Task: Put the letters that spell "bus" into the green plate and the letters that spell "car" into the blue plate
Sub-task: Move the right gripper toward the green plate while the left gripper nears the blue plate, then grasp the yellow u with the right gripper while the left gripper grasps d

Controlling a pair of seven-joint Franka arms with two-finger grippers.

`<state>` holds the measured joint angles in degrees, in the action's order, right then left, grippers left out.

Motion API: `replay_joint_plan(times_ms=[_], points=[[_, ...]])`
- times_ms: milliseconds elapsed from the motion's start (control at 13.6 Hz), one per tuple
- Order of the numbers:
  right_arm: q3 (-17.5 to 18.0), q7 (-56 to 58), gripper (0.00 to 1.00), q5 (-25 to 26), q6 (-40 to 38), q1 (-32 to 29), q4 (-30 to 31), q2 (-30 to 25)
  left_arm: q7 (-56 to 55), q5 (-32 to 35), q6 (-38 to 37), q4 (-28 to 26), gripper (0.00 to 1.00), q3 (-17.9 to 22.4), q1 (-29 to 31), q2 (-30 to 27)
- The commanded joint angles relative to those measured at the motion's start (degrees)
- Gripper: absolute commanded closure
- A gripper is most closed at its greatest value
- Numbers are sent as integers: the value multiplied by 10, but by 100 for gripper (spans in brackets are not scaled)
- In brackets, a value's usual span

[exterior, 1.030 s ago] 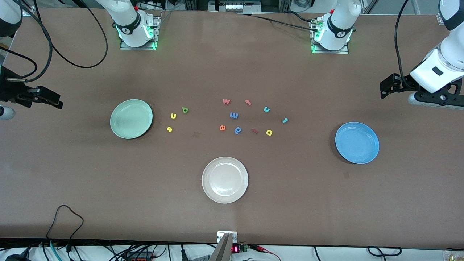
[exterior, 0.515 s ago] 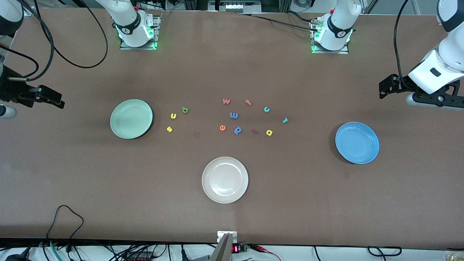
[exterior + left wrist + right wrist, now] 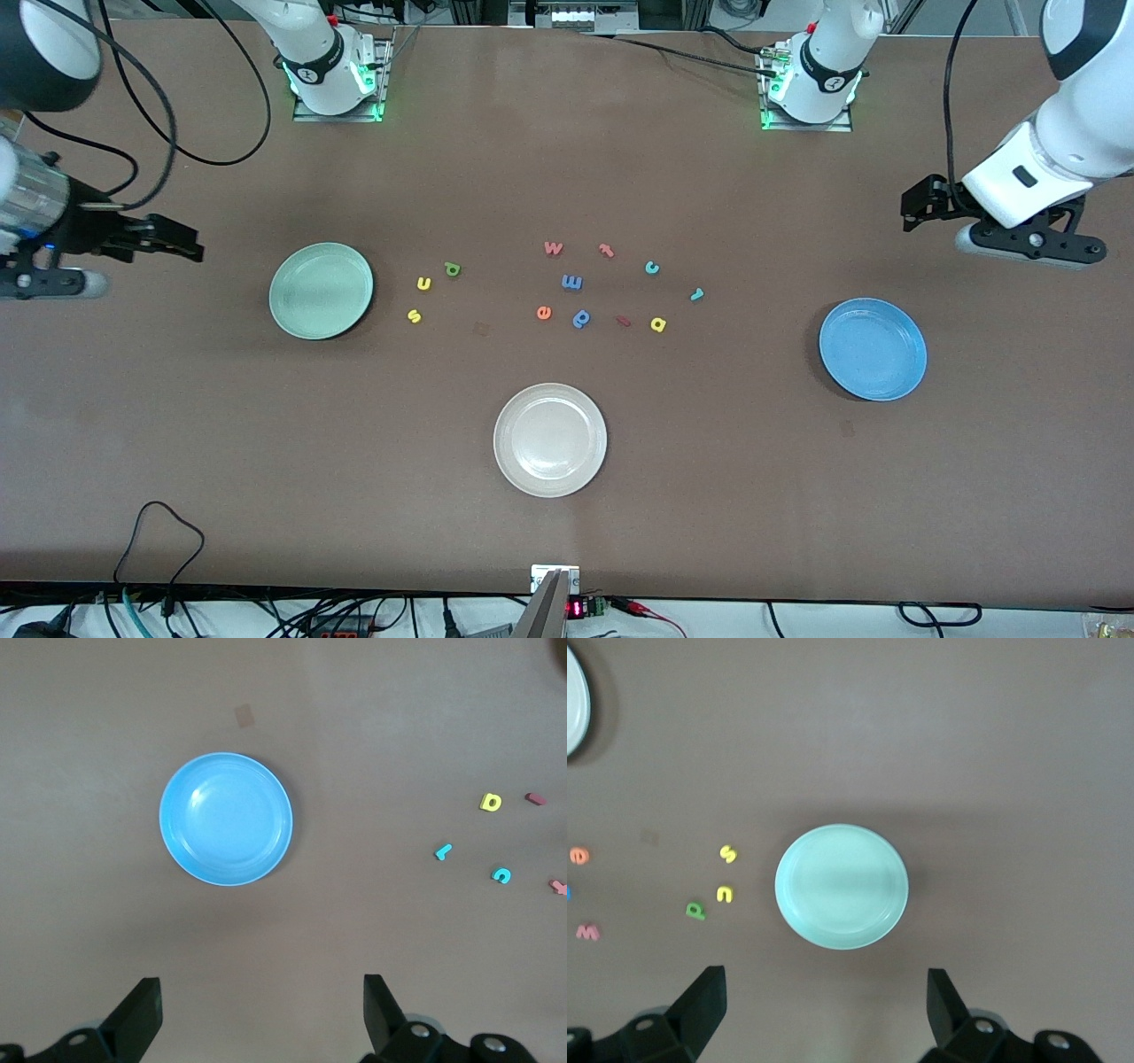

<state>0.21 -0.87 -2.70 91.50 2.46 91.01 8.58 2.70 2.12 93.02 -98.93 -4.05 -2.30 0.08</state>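
Note:
My left gripper grabs the yellow a by its looped body [image 3: 658,324] next, to spell "car" in the blue plate [image 3: 873,349].
The green plate [image 3: 321,291] [image 3: 842,886] lies toward the right arm's end, with the green b [image 3: 453,269], yellow u [image 3: 423,283] and yellow s [image 3: 414,315] beside it on the table. Toward the left arm's end lies the blue plate [image 3: 873,349] [image 3: 226,819]. The teal c [image 3: 652,268], teal r [image 3: 697,294] and yellow a [image 3: 657,324] sit between it and the middle. My right gripper [image 3: 173,241] [image 3: 826,983] hangs open and empty over bare table beside the green plate. My left gripper [image 3: 921,204] [image 3: 261,990] hangs open and empty beside the blue plate.
A white plate [image 3: 549,439] lies in the middle, nearer the front camera. Other loose letters cluster mid-table: pink w [image 3: 553,248], pink t [image 3: 607,250], blue m [image 3: 572,282], orange e [image 3: 544,312], blue p-shaped letter [image 3: 581,318]. Cables trail at the table's edges.
Both arms have swung in from the table's ends, the right gripper toward the green plate and the left toward the blue plate. Letters and plates have not moved.

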Motion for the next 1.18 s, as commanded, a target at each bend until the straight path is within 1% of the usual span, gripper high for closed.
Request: replay_joint_plan(times_ms=[0,147,221,294,368,515,589,662,810,883,957,1104], points=[[37,-4,0,-7,44,4,73,-4,-66,-5,-6,9,0,-28,-2,25],[54,-6,0,-7,131,6,145,-5,-81,0,14,21,0,-56,-2,54],[60,-8,0,-8,184,18,185,-4,-81,-3,23,41,0,-65,-3,83],[59,-42,0,-8,241,38,222,-3,-80,-8,27,57,0,-72,-5,114],[60,-91,0,-7,281,54,245,6,-80,-18,27,75,0,-77,-9,147],[60,-126,0,-6,313,80,257,30,-81,-33,32,106,0,-81,-30,215],[60,-141,0,-6,323,91,258,42,-81,-33,50,125,0,-81,-49,249],[60,-151,0,-6,341,98,262,55,-82,-31,87,131,0,-81,-64,279],[60,-166,0,-6,394,120,289,67,-84,-25,171,125,0,-79,-105,315],[60,-169,0,-6,408,128,297,71,-88,-24,200,124,0,-78,-113,334],[60,-169,17,-6,410,133,298,78,-92,-24,234,121,0,-79,-123,354],[60,-170,29,-6,414,142,300,92,-95,-23,303,81,0,-80,-137,369]])
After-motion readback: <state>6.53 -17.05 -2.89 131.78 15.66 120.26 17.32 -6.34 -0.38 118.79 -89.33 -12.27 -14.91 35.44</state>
